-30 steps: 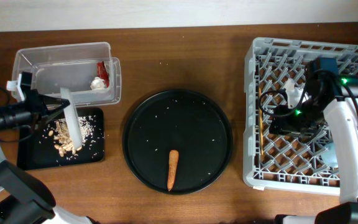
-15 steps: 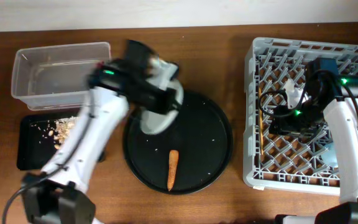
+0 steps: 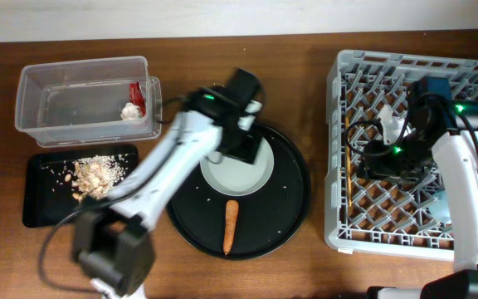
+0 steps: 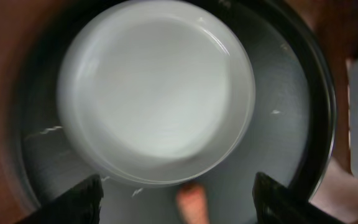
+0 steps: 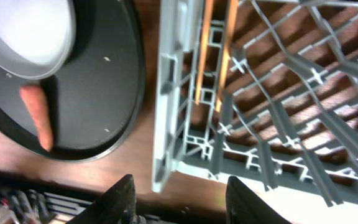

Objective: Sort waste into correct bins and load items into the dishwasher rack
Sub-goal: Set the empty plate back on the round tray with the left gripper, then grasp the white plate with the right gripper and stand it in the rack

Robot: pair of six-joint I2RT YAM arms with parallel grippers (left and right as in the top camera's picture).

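Next, my right gripper grabs the rim of the pale plate (image 3: 237,174) on the rack side, leaving the opposite edge free to load into the rack.
The pale plate (image 3: 237,174) lies flat on the round black tray (image 3: 285,208), just above the orange carrot (image 3: 231,226). My left gripper (image 3: 243,152) hovers over the plate's far rim, open and holding nothing. From the left wrist, the plate (image 4: 157,93) fills the view and the carrot's tip (image 4: 191,202) shows between my spread left gripper (image 4: 179,205). My right gripper (image 3: 384,169) stays over the dishwasher rack (image 3: 338,224), open and empty (image 5: 185,202). Two chopsticks (image 5: 204,56) lie inside the rack's left wall (image 5: 173,93).
The clear tub (image 3: 31,116) at the back left holds a red wrapper (image 3: 137,95) and crumpled white paper (image 3: 129,110). Below it the flat black tray (image 3: 44,212) carries beige crumbs (image 3: 96,173). A light-blue cup (image 3: 441,204) sits in the rack under my right arm.
My left arm swung from the flat black tray to the round tray with the plate, laid it flat and opened. The right arm stayed put, its jaws slightly wider.
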